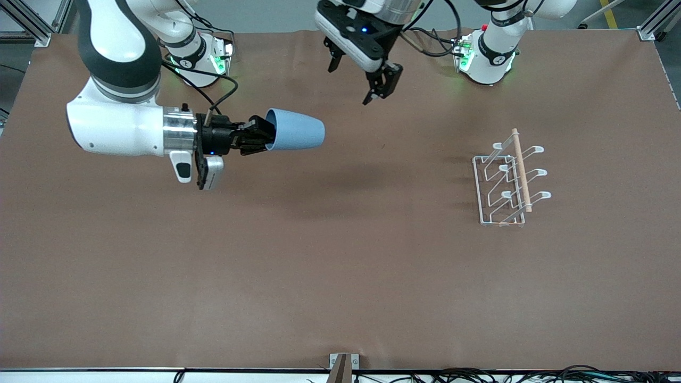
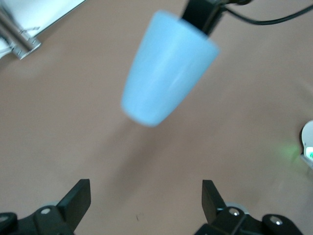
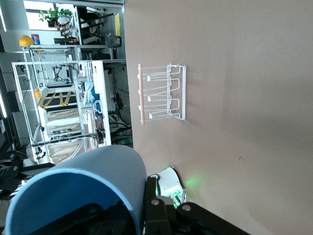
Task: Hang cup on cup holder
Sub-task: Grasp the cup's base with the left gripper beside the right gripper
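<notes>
The left gripper grabs the light-blue cup by its base end next. That keeps the cup's opening free to slip onto the cup holder.
My right gripper is shut on the rim of the light-blue cup, one finger inside the mouth and one outside. It holds the cup on its side in the air over the table, base pointing toward the left arm's end. The cup also shows in the left wrist view and the right wrist view, where the gripper pinches its rim. The white wire cup holder with its wooden rod stands on the table toward the left arm's end; it also shows in the right wrist view. My left gripper hangs open and empty above the table near the arm bases.
The two arm bases with green lights stand along the table's edge farthest from the front camera. A small bracket and cables lie at the edge nearest the front camera. Brown table surface spreads between the cup and the holder.
</notes>
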